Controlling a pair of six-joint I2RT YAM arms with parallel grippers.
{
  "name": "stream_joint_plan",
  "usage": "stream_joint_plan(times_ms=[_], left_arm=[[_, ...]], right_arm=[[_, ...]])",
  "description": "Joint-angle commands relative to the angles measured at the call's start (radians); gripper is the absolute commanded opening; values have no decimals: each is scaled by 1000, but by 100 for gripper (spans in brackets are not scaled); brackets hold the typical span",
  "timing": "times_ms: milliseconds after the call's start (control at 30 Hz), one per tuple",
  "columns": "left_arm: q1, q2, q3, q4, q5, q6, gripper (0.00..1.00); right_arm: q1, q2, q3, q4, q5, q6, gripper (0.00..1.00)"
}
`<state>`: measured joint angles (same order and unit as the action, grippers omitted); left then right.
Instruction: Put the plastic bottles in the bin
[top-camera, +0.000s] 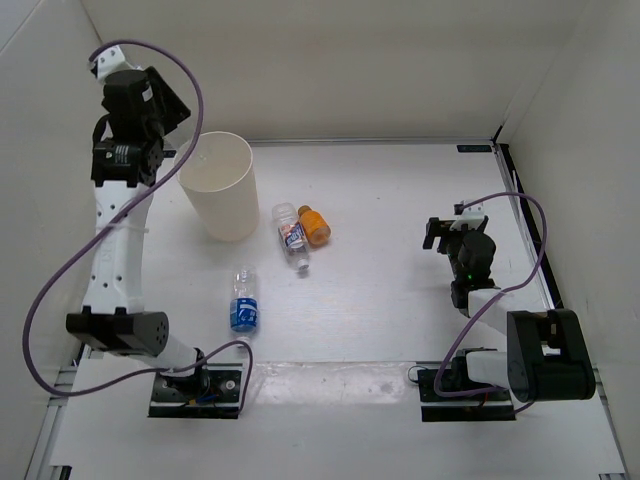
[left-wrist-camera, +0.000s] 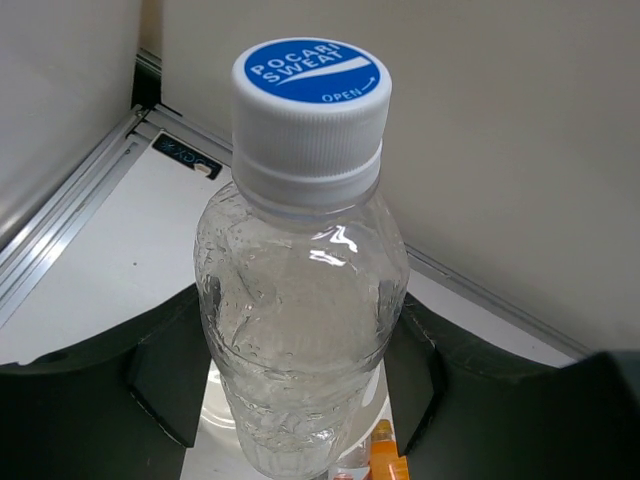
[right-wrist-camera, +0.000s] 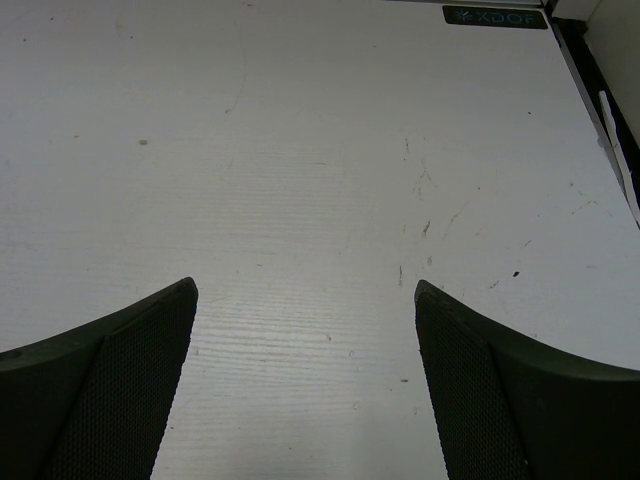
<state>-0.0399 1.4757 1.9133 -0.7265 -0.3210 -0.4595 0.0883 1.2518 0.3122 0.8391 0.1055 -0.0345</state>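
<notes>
The clear bottle (left-wrist-camera: 300, 300) is short of the bin's opening and would catch on the bin's rim or fall outside if I opened now. My left gripper needs to lower it about 7 cm and move it about 4 cm outward first, then let go over the bin's opening.
My left gripper (top-camera: 168, 108) is raised beside the cream-white bin (top-camera: 224, 205), above its left rim. In the left wrist view it (left-wrist-camera: 298, 395) is shut on a clear bottle (left-wrist-camera: 300, 300) with a blue-and-white cap, the black fingers (left-wrist-camera: 165, 385) pressing both its sides. Three plastic bottles lie on the table: a blue-label one (top-camera: 244, 300), a white-pink label one (top-camera: 293, 236), and a short orange one (top-camera: 314, 224), which also shows in the left wrist view (left-wrist-camera: 383, 452). My right gripper (top-camera: 447, 232) is open and empty over bare table (right-wrist-camera: 305, 300).
White walls enclose the table on three sides. A metal rail (left-wrist-camera: 60, 225) runs along the base of the wall. The right arm's purple cable (top-camera: 530, 240) loops near the right wall.
</notes>
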Motion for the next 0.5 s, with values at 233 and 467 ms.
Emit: stream_joint_plan(times_ms=[233, 467], left_arm=[[-38, 149, 63, -14, 0, 22, 66], [-37, 173, -33, -34, 25, 13, 81]], right_arm=[[4, -17, 30, 28, 54, 4, 90], [-1, -15, 31, 22, 89, 27, 90]])
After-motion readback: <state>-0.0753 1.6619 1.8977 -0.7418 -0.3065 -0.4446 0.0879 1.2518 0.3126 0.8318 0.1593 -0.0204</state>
